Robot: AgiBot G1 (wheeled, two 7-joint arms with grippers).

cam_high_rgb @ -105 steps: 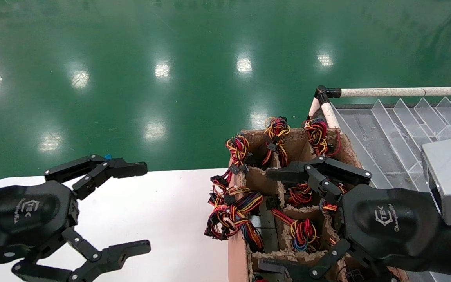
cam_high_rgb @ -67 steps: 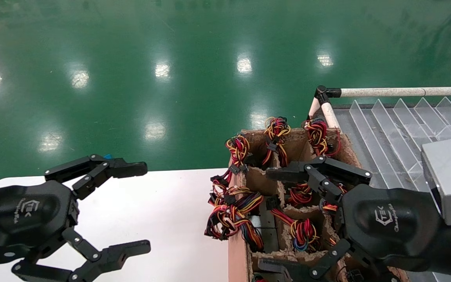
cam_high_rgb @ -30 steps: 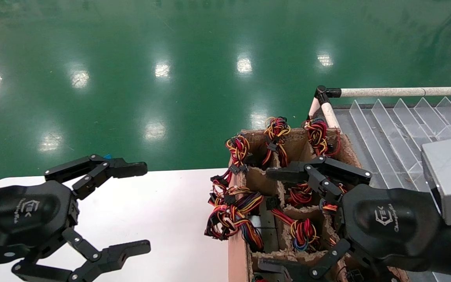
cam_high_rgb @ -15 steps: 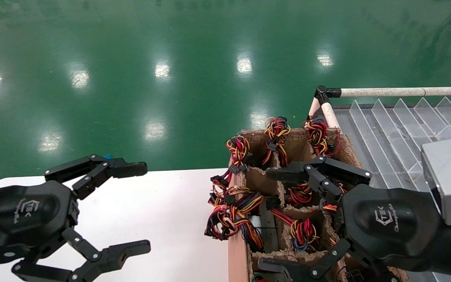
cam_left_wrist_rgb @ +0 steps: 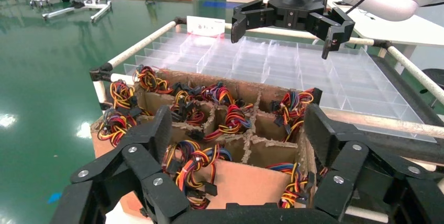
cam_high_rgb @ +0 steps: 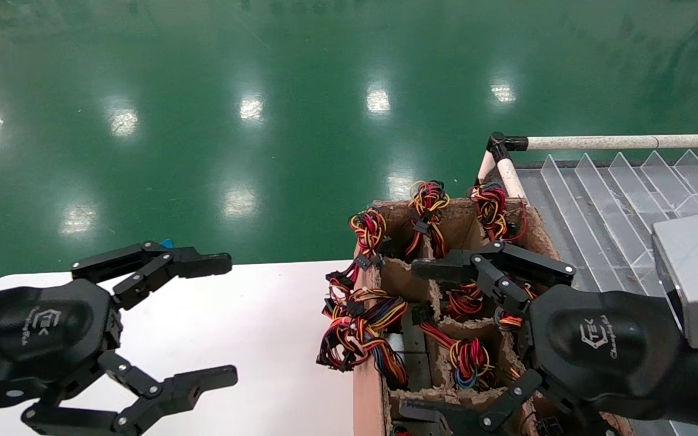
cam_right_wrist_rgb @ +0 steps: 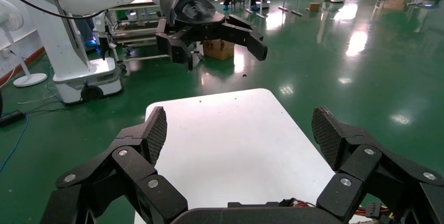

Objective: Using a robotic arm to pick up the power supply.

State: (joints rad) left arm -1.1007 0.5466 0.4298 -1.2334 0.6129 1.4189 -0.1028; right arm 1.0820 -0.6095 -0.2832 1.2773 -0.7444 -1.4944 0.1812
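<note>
My right gripper grabs the power supply by its wire bundle next, so that I then pick the power supply out of the divided carton (cam_high_rgb: 366, 393).
A brown divided carton (cam_high_rgb: 366, 393) stands at the white table's right edge, its cells stuffed with power supplies. Mostly their red, yellow and black wire bundles (cam_high_rgb: 358, 333) show; one dark grey metal body (cam_high_rgb: 412, 351) stands on edge in a cell. My right gripper (cam_high_rgb: 415, 339) hovers open over the carton's middle cells, nothing between its fingers. My left gripper (cam_high_rgb: 222, 321) is open and empty over the table, left of the carton. In the left wrist view the left gripper (cam_left_wrist_rgb: 238, 130) faces the carton (cam_left_wrist_rgb: 251, 182), and the right gripper (cam_left_wrist_rgb: 288, 22) hangs beyond.
A clear plastic divided tray (cam_high_rgb: 615, 200) framed by a white pipe rail (cam_high_rgb: 615, 142) lies right of the carton. The white table (cam_high_rgb: 264, 339) spreads left of it, seen also in the right wrist view as the table (cam_right_wrist_rgb: 230, 140). Green floor lies beyond.
My left gripper has begun to close slightly, staying in place. The right gripper and the carton's contents have not moved.
</note>
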